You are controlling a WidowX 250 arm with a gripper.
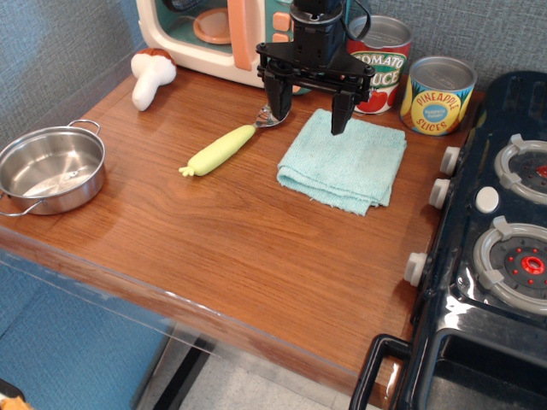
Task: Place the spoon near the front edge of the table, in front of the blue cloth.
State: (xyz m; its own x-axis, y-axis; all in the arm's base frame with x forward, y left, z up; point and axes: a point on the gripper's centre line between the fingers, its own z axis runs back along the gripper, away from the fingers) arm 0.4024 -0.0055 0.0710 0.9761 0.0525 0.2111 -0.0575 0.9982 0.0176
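My gripper will grab the spoon by its yellow-green handle [226, 149] next. Then it can place the spoon in front of the blue cloth [344, 161].
The spoon [224, 149] lies on the brown wood-grain table [256, 248], its pale yellow-green handle pointing front-left and its metal bowl toward the back, just under my left finger. The blue cloth [344, 161] lies folded to the spoon's right. My gripper [309, 120] is black, open and empty, hovering over the cloth's back-left corner, with one fingertip near the spoon's bowl and the other above the cloth.
A steel pot [51, 168] sits at the left edge. A white toy mushroom [152, 77] and a toy microwave [214, 34] stand at the back. Tomato sauce can [379, 67] and pineapple can [438, 96] stand behind the cloth. A black toy stove [496, 239] is on the right.
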